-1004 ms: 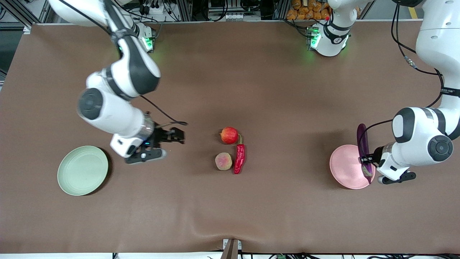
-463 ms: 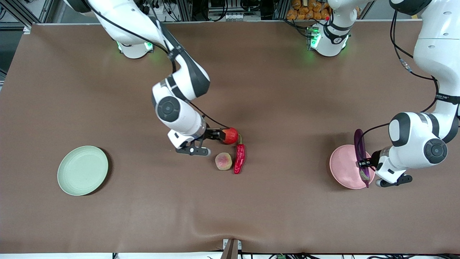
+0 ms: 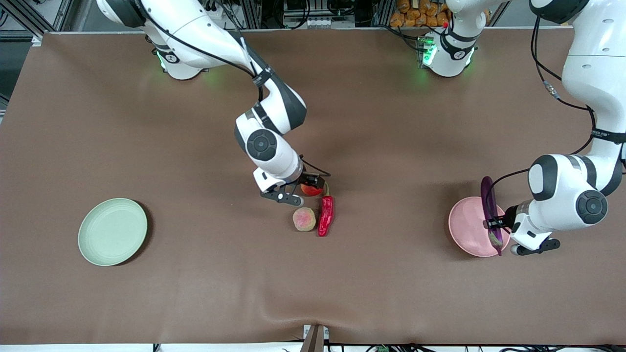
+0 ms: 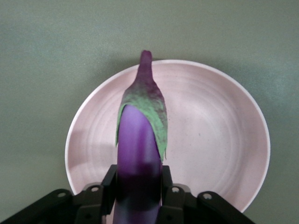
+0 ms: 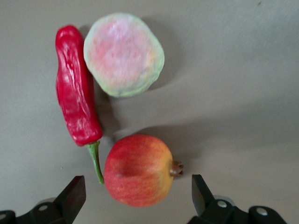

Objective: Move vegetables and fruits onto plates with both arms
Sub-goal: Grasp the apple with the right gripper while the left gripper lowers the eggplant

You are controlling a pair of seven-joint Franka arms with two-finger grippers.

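Note:
My right gripper has its fingers above the red fruit (image 3: 312,189) (image 5: 138,170), and they don't reach the fruit's sides yet. It should lower before it closes on the fruit.
My left gripper (image 3: 493,225) is shut on the purple eggplant (image 3: 490,208) and holds it over the pale pink plate (image 3: 470,230); the left wrist view shows the eggplant (image 4: 140,154) between the fingers above the plate (image 4: 219,140). My right gripper (image 3: 309,188) is open over the red apple-like fruit (image 3: 312,189); in the right wrist view the fruit (image 5: 138,170) lies between the spread fingers (image 5: 72,196), untouched. The peach-like fruit (image 3: 304,218) and red chili pepper (image 3: 325,215) lie just nearer the camera, side by side. The pale green plate (image 3: 112,231) sits empty toward the right arm's end.
The brown table cloth (image 3: 391,293) has a raised crease near its front edge. Both arm bases (image 3: 445,49) stand along the back edge of the table.
My right arm has swung from beside the green plate toward the table's middle and now hangs over the red fruit. My left gripper has lowered the eggplant slightly over the pink plate.

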